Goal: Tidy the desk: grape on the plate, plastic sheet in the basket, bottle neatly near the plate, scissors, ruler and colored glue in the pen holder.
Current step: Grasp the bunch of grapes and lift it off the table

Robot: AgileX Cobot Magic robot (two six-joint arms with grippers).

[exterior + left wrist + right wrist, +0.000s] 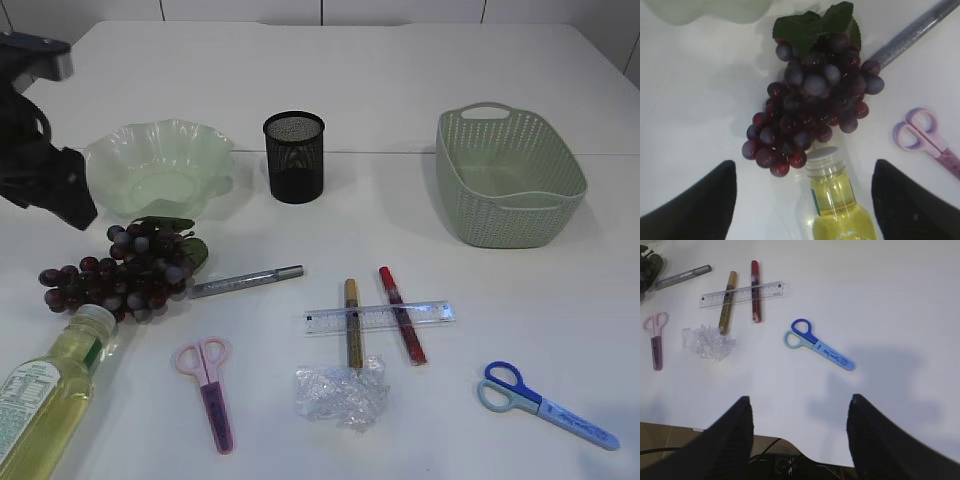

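Note:
The grape bunch runs from its leafy end to a thin tail of grapes [64, 285]. I should next grab it around its thick middle [136, 268] with my left gripper, so it is balanced.
A dark purple grape bunch [125, 275] lies in front of the pale green wavy plate [155, 165]. A bottle of yellow liquid [45, 385] lies on its side, its cap touching the grapes [812, 105]. My left gripper [802, 170] is open and empty above the bottle's neck [837, 200] and the bunch's lower end. The clear ruler [380, 317] lies across a gold glue pen [352, 322] and a red one [401, 314]. A silver glue pen [245, 281], pink scissors [208, 385], blue scissors [545, 403] and a crumpled plastic sheet [342, 393] lie nearby. My right gripper [799, 402] is open and empty over the table's front edge.
A black mesh pen holder [294, 157] stands at the back middle. A green woven basket [510, 180] stands at the back right. The left arm [45, 170] hangs beside the plate's left rim.

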